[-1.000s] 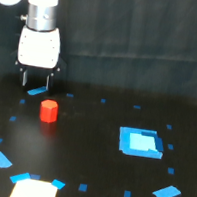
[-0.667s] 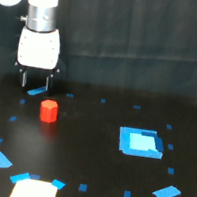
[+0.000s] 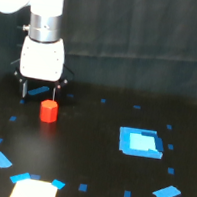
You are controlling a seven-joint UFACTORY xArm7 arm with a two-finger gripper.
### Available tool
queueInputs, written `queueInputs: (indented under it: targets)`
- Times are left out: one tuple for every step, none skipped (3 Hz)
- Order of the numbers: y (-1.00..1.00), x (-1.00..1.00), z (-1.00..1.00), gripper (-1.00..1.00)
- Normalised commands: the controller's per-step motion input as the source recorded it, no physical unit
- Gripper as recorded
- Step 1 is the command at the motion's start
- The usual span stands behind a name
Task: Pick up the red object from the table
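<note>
My gripper grabs the upright sides of the red object next. My gripper then picks the red object up from the table.
The red object (image 3: 48,111) is a small red-orange block standing upright on the black table (image 3: 88,160), on the exterior view's left. My gripper (image 3: 39,93) hangs from a white housing just behind and slightly left of the block. Its two dark fingers (image 3: 23,88) are spread apart with nothing between them. The right finger tip is just above the block's top edge in the image; I cannot tell whether they touch.
A bright blue square patch (image 3: 140,142) lies on the exterior view's right. A white patch (image 3: 34,191) sits at the bottom left edge. Small blue tape marks (image 3: 0,159) ring the table. A dark curtain hangs behind.
The gripper has come down a little and shifted slightly right, closer to the red object. The block has not moved.
</note>
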Motion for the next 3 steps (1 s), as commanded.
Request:
queueInputs:
  targets:
    - [-0.54, 0.60, -0.90, 0.40]
    - [-0.37, 0.14, -1.00, -1.00]
    - [-0.87, -0.32, -1.00, -1.00]
